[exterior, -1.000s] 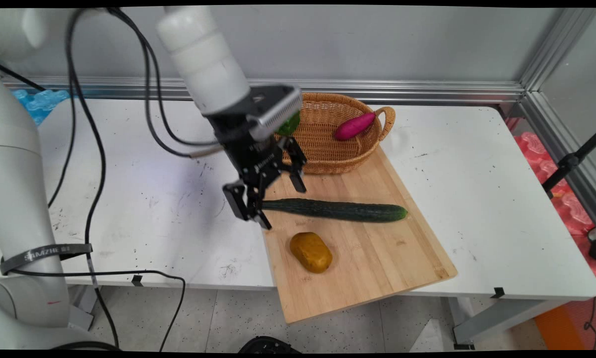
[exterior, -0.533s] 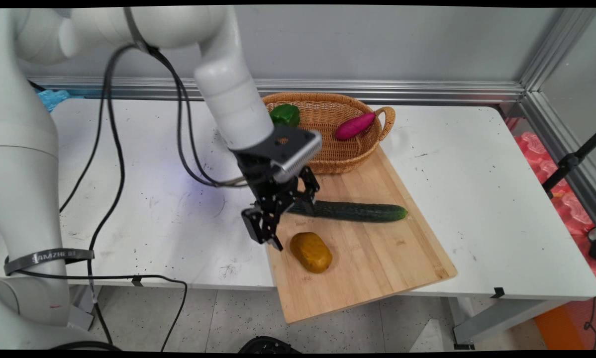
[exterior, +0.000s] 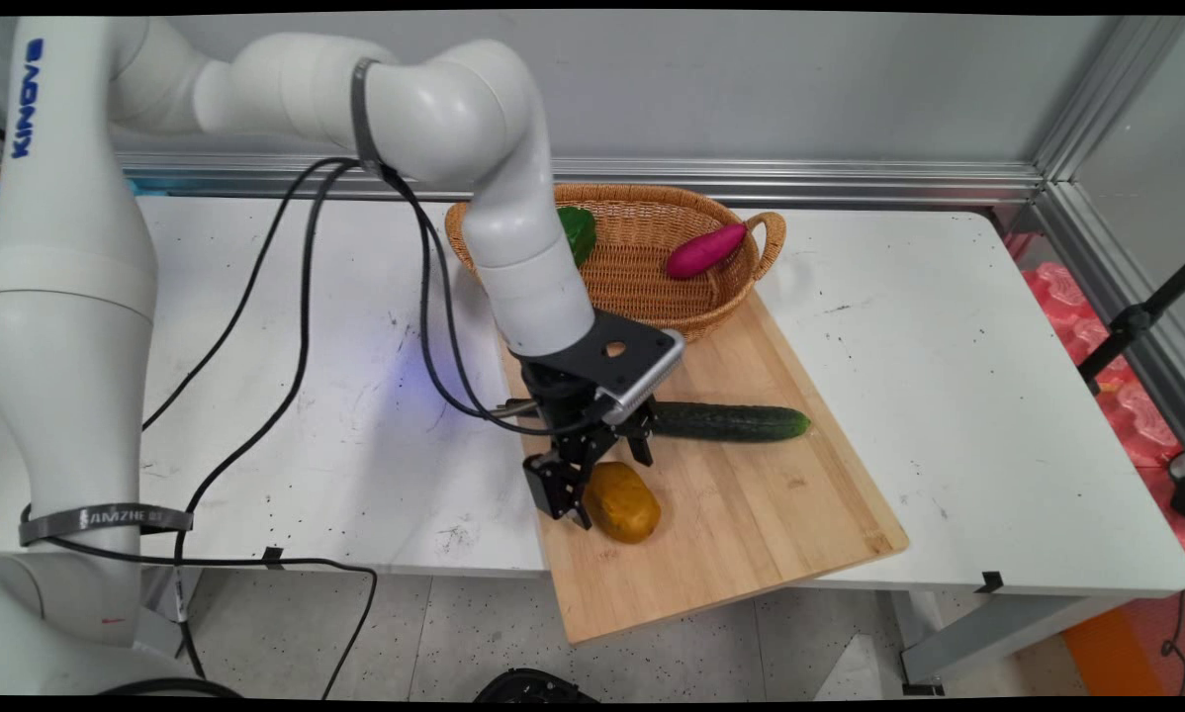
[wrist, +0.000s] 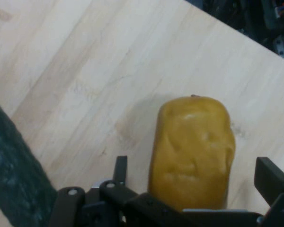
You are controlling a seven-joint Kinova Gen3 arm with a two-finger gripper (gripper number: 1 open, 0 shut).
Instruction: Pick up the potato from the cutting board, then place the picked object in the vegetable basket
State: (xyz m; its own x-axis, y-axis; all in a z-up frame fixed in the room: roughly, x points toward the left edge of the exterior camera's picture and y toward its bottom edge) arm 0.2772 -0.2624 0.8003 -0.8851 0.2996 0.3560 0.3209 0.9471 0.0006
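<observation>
I will next grab the yellow-brown potato around its rounded body [exterior: 625,504] with my gripper, to move it into the wicker basket.
A brownish-yellow potato [exterior: 628,504] lies on the near left part of a wooden cutting board [exterior: 751,514]. My gripper [exterior: 602,478] hangs low over the potato's far left end, open, one finger on each side of it. In the hand view the potato [wrist: 194,142] sits between the two fingers [wrist: 120,169], and I see no contact. A long dark green cucumber [exterior: 731,421] lies across the board just beyond the gripper, its left end hidden by the hand. The cucumber [wrist: 14,165] also shows at the hand view's left edge.
A wicker basket [exterior: 711,307] stands at the board's far end, holding a green pepper [exterior: 581,233] and a purple sweet potato [exterior: 705,249]. The board overhangs the white table's [exterior: 949,396] near edge. Black cables hang from the arm on the left.
The hand has come down and toward the table's near side, from the cucumber's left end to the potato. Its fingers have stayed open.
</observation>
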